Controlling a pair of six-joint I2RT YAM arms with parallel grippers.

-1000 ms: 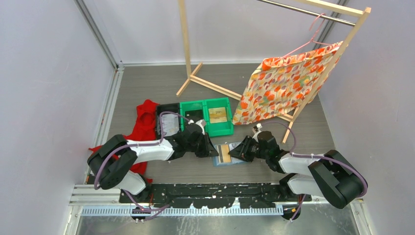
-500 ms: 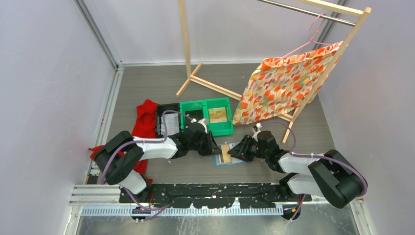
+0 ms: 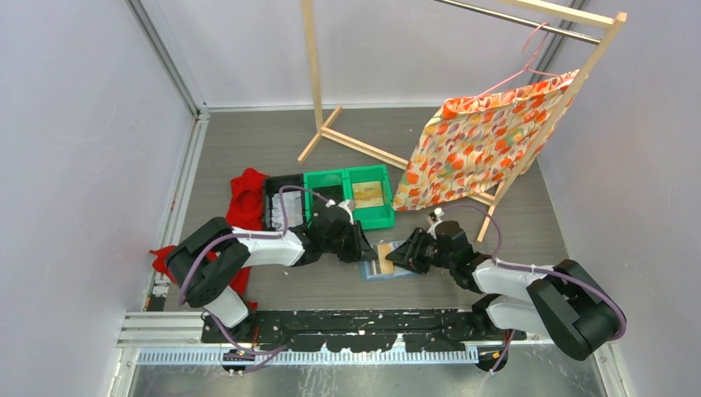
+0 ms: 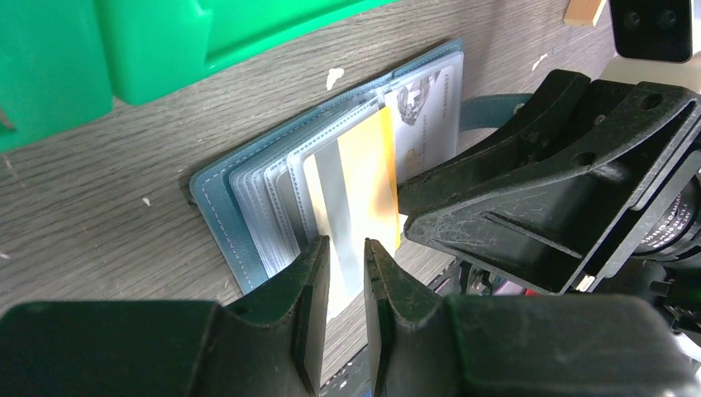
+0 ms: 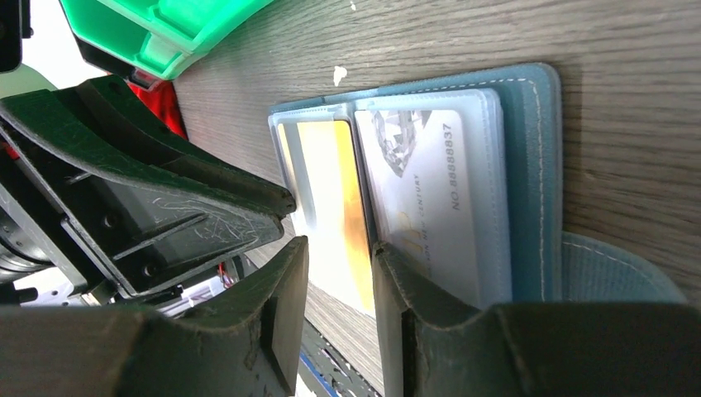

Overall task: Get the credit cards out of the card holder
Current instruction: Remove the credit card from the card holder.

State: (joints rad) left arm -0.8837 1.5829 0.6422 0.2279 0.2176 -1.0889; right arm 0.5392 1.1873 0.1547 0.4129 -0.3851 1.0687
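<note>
The card's edge with the yellow band is between the fingers of the robot's right gripper, so the gripper needs to close. Closing now would hold the card.
The slate-blue card holder (image 3: 388,273) lies open on the table between my two grippers. In the left wrist view its clear sleeves (image 4: 264,194) fan out, and a card with a grey stripe and a yellow band (image 4: 355,186) sticks partway out of one sleeve. A whitish card (image 5: 422,190) with printed marks sits in the neighbouring sleeve. My left gripper (image 4: 345,241) hovers over the protruding card's near end, jaws a narrow gap apart, nothing pinched. My right gripper (image 5: 339,246) faces it from the other side, open wider, over the same card (image 5: 331,190).
Two green bins (image 3: 347,197) stand just behind the holder, one with a card-like item inside. A red cloth (image 3: 245,198) and a black tray (image 3: 281,211) lie to the left. A wooden rack (image 3: 331,132) with a floral cloth (image 3: 484,136) stands behind and to the right.
My left gripper has shifted right, up to the card holder's left side. Both grippers' jaws have spread a little. The holder has stayed in place.
</note>
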